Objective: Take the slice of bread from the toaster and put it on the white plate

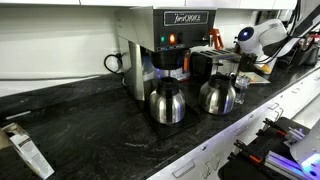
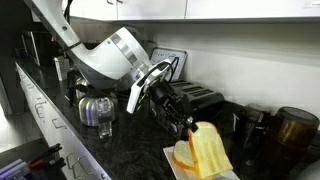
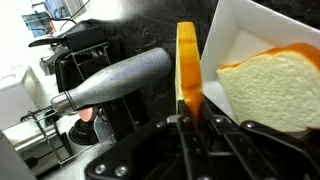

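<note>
I need to bring the bread slice down about 3 cm before my gripper releases it, because the slice is still held too high over the white plate [image 3: 232, 40].
My gripper [image 3: 187, 115] is shut on a thin orange-brown slice of bread [image 3: 186, 65], seen edge-on in the wrist view. It holds the slice just above the rim of the white plate [image 3: 232, 40]. A second, pale slice with an orange crust [image 3: 275, 95] lies on that plate. In an exterior view the gripper [image 2: 186, 122] hangs over the plate [image 2: 172, 157] with bread [image 2: 205, 150] right below the fingers. The dark toaster [image 2: 197, 99] stands behind, against the wall.
A tall coffee brewer [image 1: 165, 45] with two steel carafes [image 1: 167, 102] [image 1: 218, 95] stands on the black counter [image 1: 90, 125]. A steel carafe [image 2: 97, 108] and dark jars [image 2: 293, 130] flank the plate. A silver bottle stands by a wire rack in the wrist view.
</note>
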